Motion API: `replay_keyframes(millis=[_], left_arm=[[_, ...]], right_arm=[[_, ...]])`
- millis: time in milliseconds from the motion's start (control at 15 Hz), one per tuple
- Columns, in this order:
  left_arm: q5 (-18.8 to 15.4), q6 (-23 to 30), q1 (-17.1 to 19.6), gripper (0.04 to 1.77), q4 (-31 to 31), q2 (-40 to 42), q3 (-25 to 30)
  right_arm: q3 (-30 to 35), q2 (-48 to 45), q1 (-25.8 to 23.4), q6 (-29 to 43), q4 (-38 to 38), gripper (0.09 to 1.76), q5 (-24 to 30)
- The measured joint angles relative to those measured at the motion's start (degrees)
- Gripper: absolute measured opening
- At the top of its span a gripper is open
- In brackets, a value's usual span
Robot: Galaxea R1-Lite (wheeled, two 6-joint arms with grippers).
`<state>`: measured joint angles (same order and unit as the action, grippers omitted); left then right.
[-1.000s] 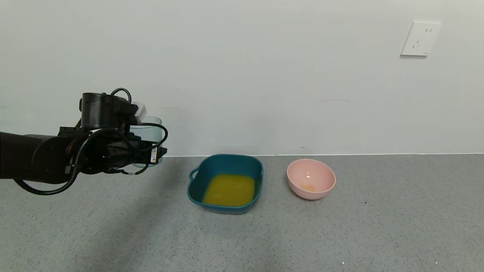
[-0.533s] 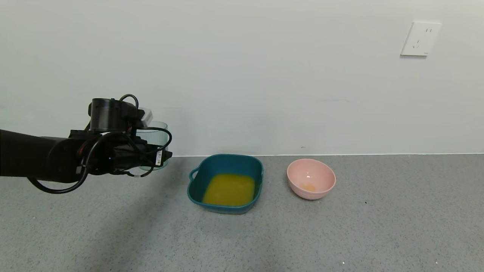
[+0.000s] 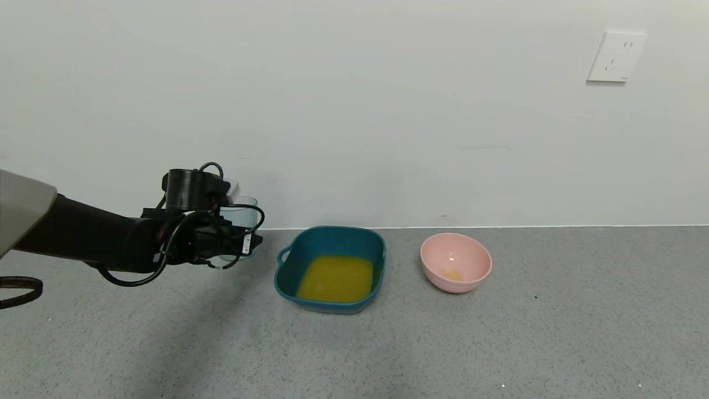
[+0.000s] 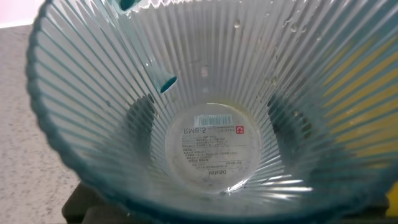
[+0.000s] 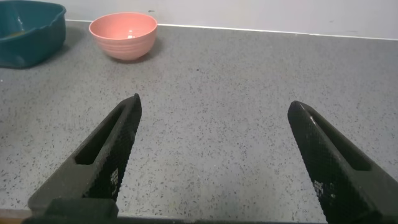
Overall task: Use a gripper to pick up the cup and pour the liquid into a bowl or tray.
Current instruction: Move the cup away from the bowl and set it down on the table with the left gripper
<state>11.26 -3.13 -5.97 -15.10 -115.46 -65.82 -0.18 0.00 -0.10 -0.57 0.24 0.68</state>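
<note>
The left gripper should stay closed on the cup, because the cup's base is above the grey table and the cup would fall if the gripper opened now. It should lower the cup about 8 cm first, then open to let go.
My left gripper is shut on the cup, a ribbed pale blue tumbler. It holds the cup upright, low over the table, just left of the teal tray. The left wrist view looks down into the cup. It holds no liquid, only drops on the wall and a label on its base. The orange-yellow liquid lies in the tray. My right gripper is open and empty over bare table, out of the head view.
A round pink bowl with a small orange trace stands right of the tray. It also shows in the right wrist view, beside the tray. The white wall runs close behind them. Grey table lies in front.
My left arm has moved down and to the right with the cup, closer to the table and the tray. Tray and bowl have not moved.
</note>
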Motion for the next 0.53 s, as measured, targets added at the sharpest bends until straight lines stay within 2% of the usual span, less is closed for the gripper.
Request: replay_keyframes(millis=[533], left_arm=[[-1.3,1.1,0.3,1.28,-0.1,-5.7,-1.7]], right_arm=[[0.0,0.0,0.0,0.0,0.0,1.71,0.0]])
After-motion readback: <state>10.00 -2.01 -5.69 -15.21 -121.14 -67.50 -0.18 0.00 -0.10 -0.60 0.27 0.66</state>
